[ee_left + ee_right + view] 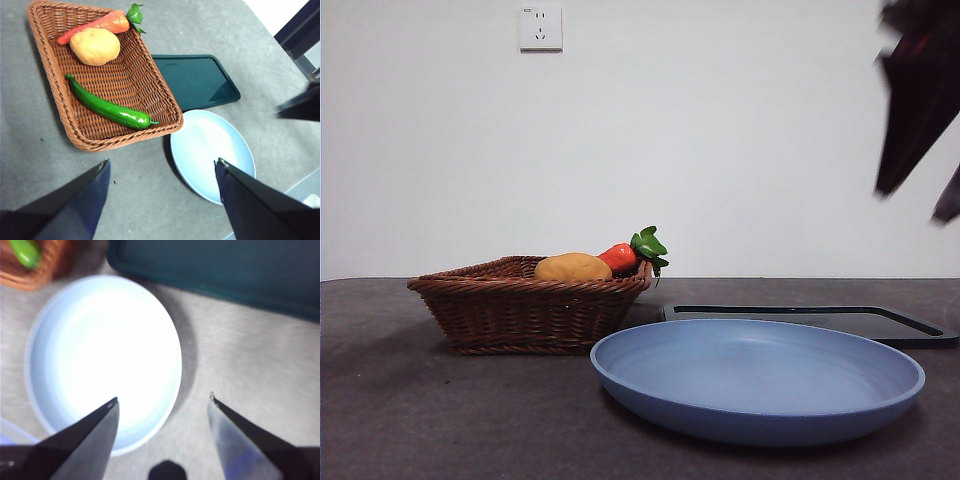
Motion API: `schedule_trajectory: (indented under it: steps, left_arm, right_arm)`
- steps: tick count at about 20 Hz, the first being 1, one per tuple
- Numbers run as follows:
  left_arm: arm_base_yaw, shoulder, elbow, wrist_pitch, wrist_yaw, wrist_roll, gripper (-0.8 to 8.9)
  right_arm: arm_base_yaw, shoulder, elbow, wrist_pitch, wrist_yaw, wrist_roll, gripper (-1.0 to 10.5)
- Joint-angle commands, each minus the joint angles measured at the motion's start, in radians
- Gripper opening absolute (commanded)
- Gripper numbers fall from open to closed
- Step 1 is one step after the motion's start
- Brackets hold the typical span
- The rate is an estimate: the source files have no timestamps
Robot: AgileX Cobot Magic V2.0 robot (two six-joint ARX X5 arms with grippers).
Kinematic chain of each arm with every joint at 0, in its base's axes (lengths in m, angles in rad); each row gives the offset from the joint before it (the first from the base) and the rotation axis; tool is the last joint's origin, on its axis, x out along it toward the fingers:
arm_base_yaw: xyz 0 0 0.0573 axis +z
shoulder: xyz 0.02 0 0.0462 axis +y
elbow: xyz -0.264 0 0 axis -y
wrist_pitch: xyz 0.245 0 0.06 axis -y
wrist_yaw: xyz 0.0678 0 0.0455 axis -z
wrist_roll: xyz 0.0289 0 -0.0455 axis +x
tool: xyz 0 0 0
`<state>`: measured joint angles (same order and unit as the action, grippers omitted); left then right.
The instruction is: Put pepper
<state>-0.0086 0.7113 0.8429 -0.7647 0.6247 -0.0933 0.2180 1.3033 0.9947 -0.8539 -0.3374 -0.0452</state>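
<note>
The right gripper takes hold of the blue plate beside the dark tray (215, 267) by its rim (160, 422) next, to ready the plate for the pepper.
The green pepper (109, 108) lies slantwise on the floor of the brown wicker basket (50, 95), apart from the potato (95, 46) and the carrot (97, 25). My left gripper (162, 161) hangs open and empty high above the table, short of the basket's near corner. My right gripper (163, 397) is open and empty above the rim of the blue plate (45, 390); one end of the pepper (23, 252) shows at that view's corner. In the front view the basket (520, 310) wall hides the pepper, and a dark blurred arm (920, 90) hangs at the upper right.
A blue plate (757, 378) sits on the grey table in front, beside the basket. A dark flat tray (880, 322) lies behind the plate. Potato (573, 267) and carrot (620, 256) stick up over the basket rim. A wall socket (541, 28) is on the white wall.
</note>
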Motion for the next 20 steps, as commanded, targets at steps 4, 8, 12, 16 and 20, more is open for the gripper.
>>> schedule_trajectory:
  steps: [4, 8, 12, 16, 20]
  left_arm:
    - [0.002, 0.002, 0.014, 0.015, 0.008, 0.014, 3.66]
    - [0.002, 0.002, 0.014, 0.016, 0.007, 0.014, 3.66]
    - [0.002, 0.002, 0.014, 0.016, 0.005, 0.014, 3.66]
    - [0.002, 0.002, 0.014, 0.018, 0.005, 0.011, 3.63]
    - [-0.013, 0.029, 0.016, 0.071, -0.003, -0.047, 3.63]
  right_arm:
    - [0.053, 0.261, 0.016, 0.122, 0.009, -0.006, 3.1]
    - [0.067, 0.367, 0.016, 0.169, 0.03, -0.02, 2.9]
    - [0.072, 0.402, 0.016, 0.183, 0.028, -0.019, 1.3]
    - [0.072, 0.404, 0.016, 0.18, 0.023, -0.011, 0.1]
    - [0.071, 0.37, 0.016, 0.15, 0.03, -0.008, 0.1]
